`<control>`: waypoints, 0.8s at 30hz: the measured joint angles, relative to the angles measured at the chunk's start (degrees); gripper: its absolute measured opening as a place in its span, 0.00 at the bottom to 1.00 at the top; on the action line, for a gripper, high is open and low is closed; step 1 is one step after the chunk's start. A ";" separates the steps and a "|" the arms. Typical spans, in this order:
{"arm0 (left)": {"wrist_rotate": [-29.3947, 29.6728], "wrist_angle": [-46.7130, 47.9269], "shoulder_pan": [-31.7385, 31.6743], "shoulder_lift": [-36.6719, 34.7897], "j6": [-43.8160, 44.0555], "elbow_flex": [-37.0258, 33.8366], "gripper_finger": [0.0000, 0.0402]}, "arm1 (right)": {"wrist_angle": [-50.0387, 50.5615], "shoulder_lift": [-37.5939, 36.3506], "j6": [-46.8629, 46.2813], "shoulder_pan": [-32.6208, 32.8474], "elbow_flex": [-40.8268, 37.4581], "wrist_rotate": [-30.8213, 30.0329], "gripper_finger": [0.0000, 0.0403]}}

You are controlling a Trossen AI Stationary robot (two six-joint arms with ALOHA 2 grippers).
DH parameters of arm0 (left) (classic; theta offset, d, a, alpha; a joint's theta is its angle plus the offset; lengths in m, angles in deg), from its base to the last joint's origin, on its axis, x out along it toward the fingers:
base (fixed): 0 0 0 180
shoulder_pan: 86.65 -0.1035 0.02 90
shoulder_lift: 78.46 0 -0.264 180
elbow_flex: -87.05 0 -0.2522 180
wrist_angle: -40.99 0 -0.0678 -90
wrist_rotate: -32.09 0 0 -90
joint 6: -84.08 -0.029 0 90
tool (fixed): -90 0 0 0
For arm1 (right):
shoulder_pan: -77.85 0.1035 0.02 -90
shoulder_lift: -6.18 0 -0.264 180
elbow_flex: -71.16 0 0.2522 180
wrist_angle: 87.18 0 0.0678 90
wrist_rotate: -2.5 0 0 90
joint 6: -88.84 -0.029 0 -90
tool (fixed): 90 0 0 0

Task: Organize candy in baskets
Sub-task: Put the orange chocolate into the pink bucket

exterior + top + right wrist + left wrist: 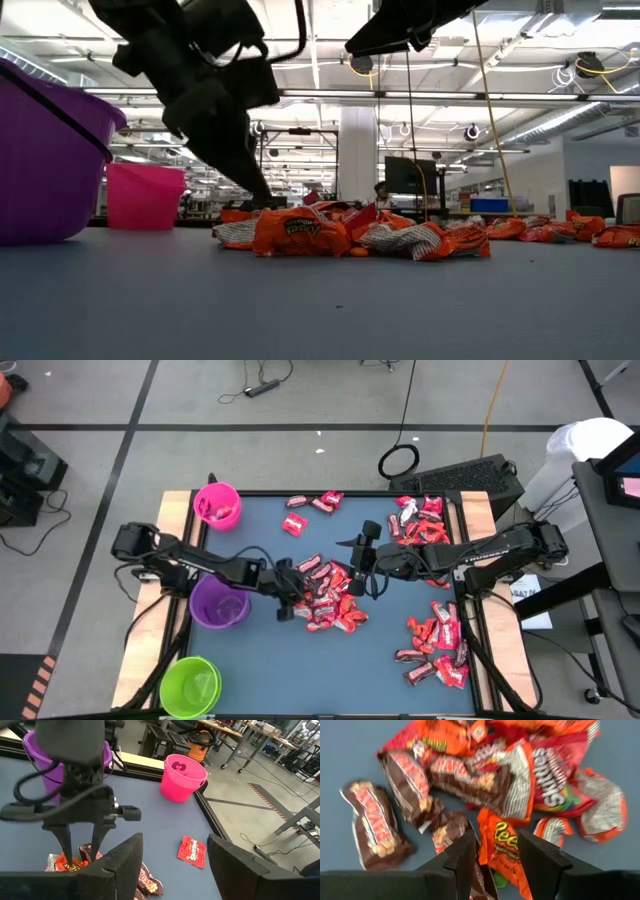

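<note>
My left gripper grabs the orange wrapper [521,886] across its middle next, to put the candy in a basket.
A heap of candy [325,595] in red, orange and brown wrappers lies at the table's middle. My left gripper [290,600] slants down over the heap's left side, open, with an orange wrapper [502,850] showing between its fingers [465,855]. Brown pieces [372,822] lie beside it. My right gripper [358,560] hangs open above the heap's far right side, holding nothing. The purple basket [220,603] stands just left of the left gripper, under that arm. The pink basket [217,506] is at the far left corner and the green basket [190,685] at the near left corner. My left gripper comes at the orange wrapper [495,837] from above, slanting down, with one finger on either side of it. Whether the fingertips touch this wrapper or the brown pieces around it, I cannot tell.
More candy lies at the far right [420,520], along the near right edge [435,645] and at the far middle [310,510]. A single red pack [192,851] lies apart on the blue mat. A raised black frame [175,510] borders the table.
</note>
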 joint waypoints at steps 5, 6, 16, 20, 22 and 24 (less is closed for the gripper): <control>-0.04 -1.75 0.06 2.57 1.07 0.00 0.38 | 0.29 0.00 0.00 0.01 0.00 -0.01 0.52; -0.25 -2.51 0.14 3.03 1.08 0.00 0.38 | 0.29 0.00 0.00 0.00 -0.02 0.00 0.52; -6.40 -2.80 0.48 3.69 1.07 0.00 0.38 | 0.32 0.00 0.00 0.01 -0.02 -0.01 0.52; -1.26 -0.41 0.52 3.69 1.01 -0.02 0.38 | 0.31 0.00 0.00 0.01 -0.02 -0.01 0.52; 0.78 0.72 0.47 3.69 0.99 0.00 0.38 | 0.31 0.00 0.00 -0.01 -0.02 0.01 0.52; 1.02 1.63 0.46 3.69 0.73 0.00 0.38 | 0.31 0.00 0.00 0.01 -0.02 -0.01 0.52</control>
